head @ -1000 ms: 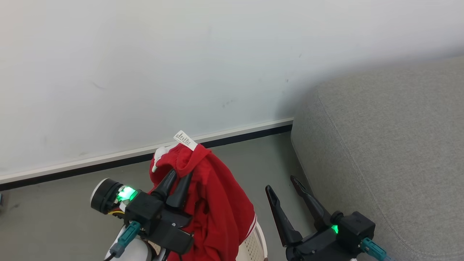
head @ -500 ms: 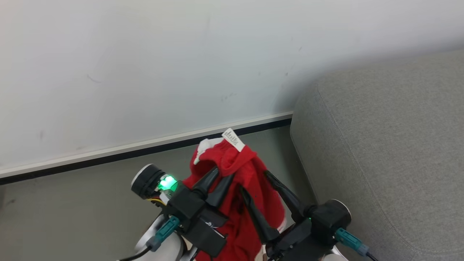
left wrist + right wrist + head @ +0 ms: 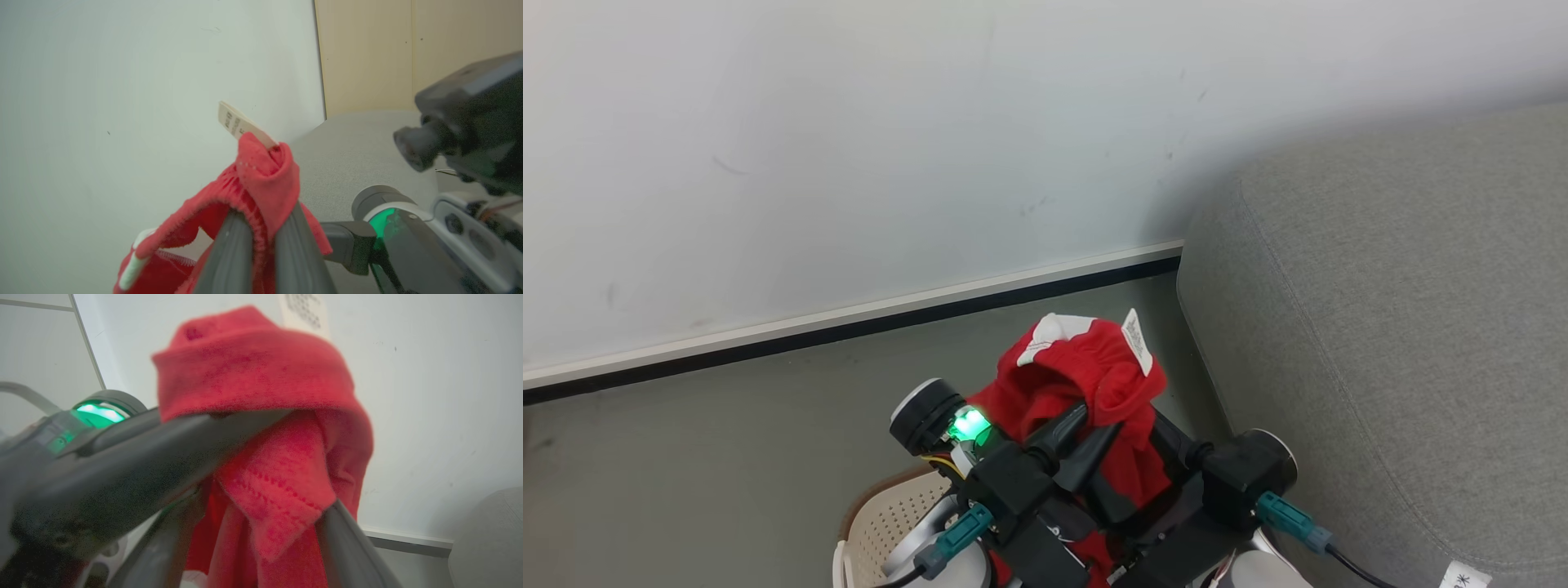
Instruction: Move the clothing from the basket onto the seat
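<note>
The clothing should next be gripped by its hanging fold [image 3: 1135, 461] with my right gripper, so that it can be moved onto the seat [image 3: 1405, 327].
The red clothing [image 3: 1086, 380] hangs bunched in the air over the floor, its white tag [image 3: 1137, 340] sticking up, just left of the grey seat [image 3: 1405, 327]. My left gripper [image 3: 1080, 437] is shut on the clothing [image 3: 265, 183]; in the left wrist view a fold is pinched between its fingers [image 3: 229, 249]. My right gripper [image 3: 1152, 457] sits right beside it, close to the seat's edge. In the right wrist view its fingers [image 3: 347, 547] stand wide apart with the clothing [image 3: 278, 469] hanging between them. The cream basket [image 3: 882, 523] with its brown rim is below, at the lower left.
A white wall [image 3: 890, 163] with a pale skirting board and dark strip runs behind. Grey floor [image 3: 686, 474] lies to the left. The seat's rounded corner [image 3: 1217, 245] is close on the right. A beige panel [image 3: 408, 53] stands behind the seat.
The left gripper has carried the clothing rightward toward the seat. The right gripper has come in around the hanging cloth. The basket now shows at the lower left.
</note>
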Controlling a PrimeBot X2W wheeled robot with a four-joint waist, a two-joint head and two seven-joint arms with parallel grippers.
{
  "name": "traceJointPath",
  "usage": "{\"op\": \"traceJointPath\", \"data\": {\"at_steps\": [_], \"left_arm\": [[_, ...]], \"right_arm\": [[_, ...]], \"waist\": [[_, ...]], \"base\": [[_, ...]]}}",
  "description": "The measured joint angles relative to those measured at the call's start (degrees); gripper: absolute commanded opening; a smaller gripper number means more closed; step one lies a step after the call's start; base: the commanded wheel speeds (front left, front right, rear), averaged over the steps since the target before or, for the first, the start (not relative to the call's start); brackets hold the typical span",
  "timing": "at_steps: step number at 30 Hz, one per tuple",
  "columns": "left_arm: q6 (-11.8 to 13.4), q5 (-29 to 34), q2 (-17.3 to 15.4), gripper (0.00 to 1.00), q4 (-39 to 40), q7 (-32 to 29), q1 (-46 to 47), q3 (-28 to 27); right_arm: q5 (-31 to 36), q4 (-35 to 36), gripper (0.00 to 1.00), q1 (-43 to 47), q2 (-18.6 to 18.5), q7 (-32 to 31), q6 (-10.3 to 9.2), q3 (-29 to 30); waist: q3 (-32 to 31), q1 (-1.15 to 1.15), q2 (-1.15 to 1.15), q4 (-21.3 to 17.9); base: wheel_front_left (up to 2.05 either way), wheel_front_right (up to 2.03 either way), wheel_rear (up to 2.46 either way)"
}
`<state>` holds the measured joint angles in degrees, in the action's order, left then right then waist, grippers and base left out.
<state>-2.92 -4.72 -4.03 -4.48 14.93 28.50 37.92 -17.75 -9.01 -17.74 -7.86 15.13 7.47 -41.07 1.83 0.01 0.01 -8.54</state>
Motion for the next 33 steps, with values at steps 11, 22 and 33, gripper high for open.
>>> {"op": "traceJointPath", "data": {"at_steps": [11,22,33], "left_arm": [[0.5,-1.8,0.3,0.00,0.0,-0.6,0.8,1.4],[1.5,-3.2,-0.5,0.19,-0.1,-0.5,0.9,-0.4],[3.7,-4.0,-2.6,1.00,1.6,-0.2,-1.2,-2.8]], "right_arm": [[1.4,-1.9,0.00,-1.3,0.9,0.0,0.00,1.3],[2.6,-0.9,0.00,-0.6,1.0,0.0,0.00,3.1],[4.0,0.4,0.00,0.7,1.2,0.0,0.00,7.3]], "waist": [[0.0,0.00,0.00,0.2],[-0.1,0.00,0.00,0.4],[-0.4,0.00,0.00,0.4]], "base": [[0.00,0.00,0.00],[0.00,0.00,0.00],[0.00,0.00,0.00]]}}
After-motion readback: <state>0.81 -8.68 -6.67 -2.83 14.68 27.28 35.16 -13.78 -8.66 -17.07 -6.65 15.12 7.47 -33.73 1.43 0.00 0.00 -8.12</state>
